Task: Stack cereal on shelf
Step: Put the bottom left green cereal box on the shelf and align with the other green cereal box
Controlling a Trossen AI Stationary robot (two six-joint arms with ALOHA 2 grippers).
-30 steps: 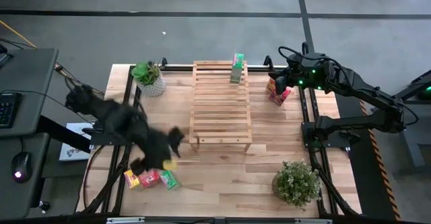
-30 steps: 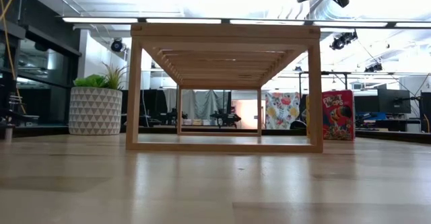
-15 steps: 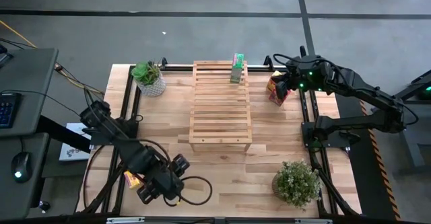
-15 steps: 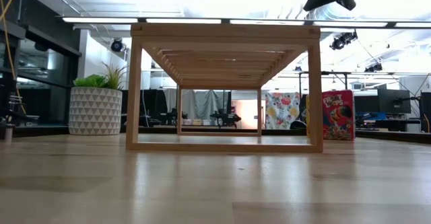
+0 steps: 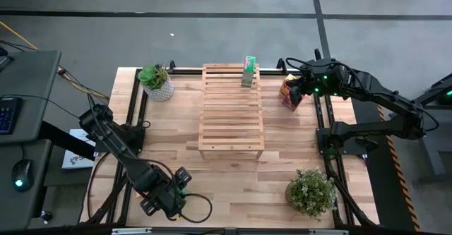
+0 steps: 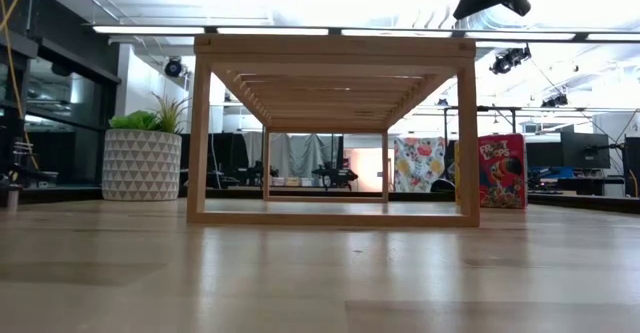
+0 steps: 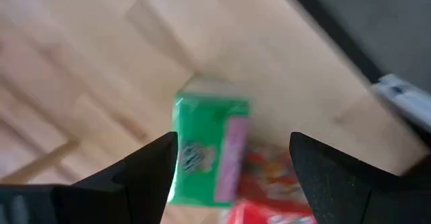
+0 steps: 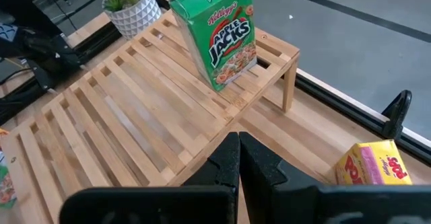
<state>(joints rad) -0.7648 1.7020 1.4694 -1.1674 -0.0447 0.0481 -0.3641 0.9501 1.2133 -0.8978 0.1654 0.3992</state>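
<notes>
The robot's left gripper should next pick up the green cereal box by its broad front and back, so that the box can be stacked on the shelf (image 5: 232,111).
The slatted wooden shelf (image 5: 232,111) stands mid-table. One green cereal box (image 5: 248,71) stands upright on its far end, and also shows in the right wrist view (image 8: 217,32). My left gripper (image 5: 164,200) is open near the table's near left corner. It is over a green box (image 7: 205,150) standing upright beside a pink-red box (image 7: 269,190). The arm hides these boxes in the high view. My right gripper (image 8: 239,153) is shut and empty, right of the shelf's far end. It is above a pink-red box (image 5: 287,95) and a yellow box (image 8: 374,163).
A white potted plant (image 5: 157,80) stands at the far left. A second plant (image 5: 311,191) stands at the near right. Black frame rails (image 5: 326,133) run along both table sides. Bare tabletop (image 5: 233,185) lies between the shelf and the near edge.
My left arm has swung fast from beside the shelf's near left corner toward the table's near edge. It now covers the boxes there in the high view. My right gripper has moved slightly toward the near edge, over the boxes beside the shelf.
</notes>
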